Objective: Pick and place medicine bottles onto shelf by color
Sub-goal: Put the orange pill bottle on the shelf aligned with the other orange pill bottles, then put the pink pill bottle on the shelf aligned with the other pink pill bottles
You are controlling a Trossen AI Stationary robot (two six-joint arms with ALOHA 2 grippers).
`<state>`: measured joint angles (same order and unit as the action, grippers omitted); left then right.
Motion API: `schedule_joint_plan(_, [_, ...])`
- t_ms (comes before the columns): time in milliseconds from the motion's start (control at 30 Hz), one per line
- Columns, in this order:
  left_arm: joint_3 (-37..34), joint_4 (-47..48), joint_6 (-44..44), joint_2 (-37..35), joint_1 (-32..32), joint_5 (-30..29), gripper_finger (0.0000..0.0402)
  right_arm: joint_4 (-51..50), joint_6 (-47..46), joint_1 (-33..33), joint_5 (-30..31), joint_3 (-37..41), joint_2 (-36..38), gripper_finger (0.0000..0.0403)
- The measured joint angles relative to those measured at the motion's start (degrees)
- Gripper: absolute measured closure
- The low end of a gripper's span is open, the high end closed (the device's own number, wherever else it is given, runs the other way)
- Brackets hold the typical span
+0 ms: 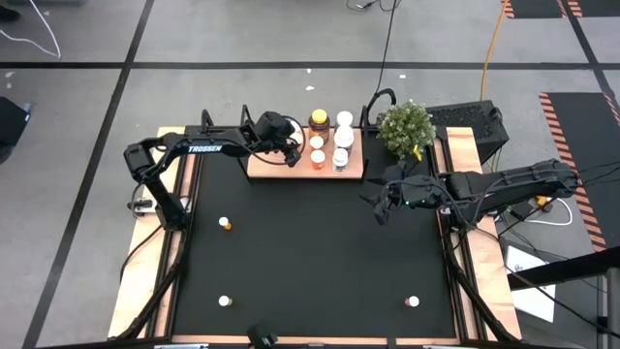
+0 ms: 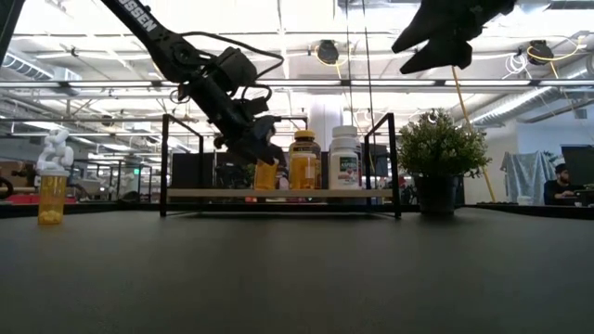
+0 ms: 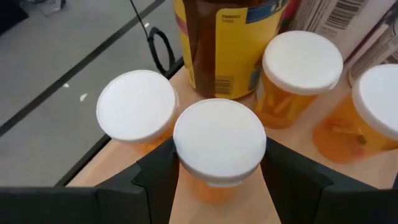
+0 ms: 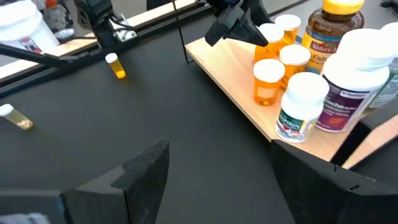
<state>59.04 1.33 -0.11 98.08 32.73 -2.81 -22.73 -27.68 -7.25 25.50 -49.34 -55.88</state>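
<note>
The orange bottle is upright in my left gripper, low over the light-wood shelf, so the bottle would stay standing. It is time for my left gripper to open.
The light-wood shelf stands at the mat's far edge. On it stand an amber yellow-lidded jar, white bottles and orange white-capped bottles. My left gripper is over the shelf's left part, shut on an orange bottle. My right gripper hangs open and empty above the mat, right of the shelf. Three more small bottles lie or stand on the mat. My left gripper pinches the orange bottle between its two fingers, one on each side of the body just under the white cap. The fingers slant down from the table's left. The bottle is upright; whether its base rests on the board, I cannot tell.
Other orange bottles and the amber jar stand close around the held one. A green potted plant stands right of the shelf. Black posts rise at the shelf's corners. The black mat lies in front.
</note>
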Motion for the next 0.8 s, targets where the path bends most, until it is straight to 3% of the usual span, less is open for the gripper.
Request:
schedule_joint_plan(333, [-0.1,0.2,-0.9,0.1,0.0,-1.9,0.0181,0.5,-2.3,0.1,0.0,0.0,0.9,0.0133])
schedule_joint_plan(633, [-0.3,1.2,-0.7,0.0,-0.2,-2.7,0.0099,-3.4,-11.1,0.3,-0.5,0.0,1.0,0.0133])
schedule_joint_plan(800, [-0.2,4.6,1.2,-4.4,-1.2,-2.6,0.0054,-3.3,-16.3,0.3,-8.0,0.0,1.0,0.0133])
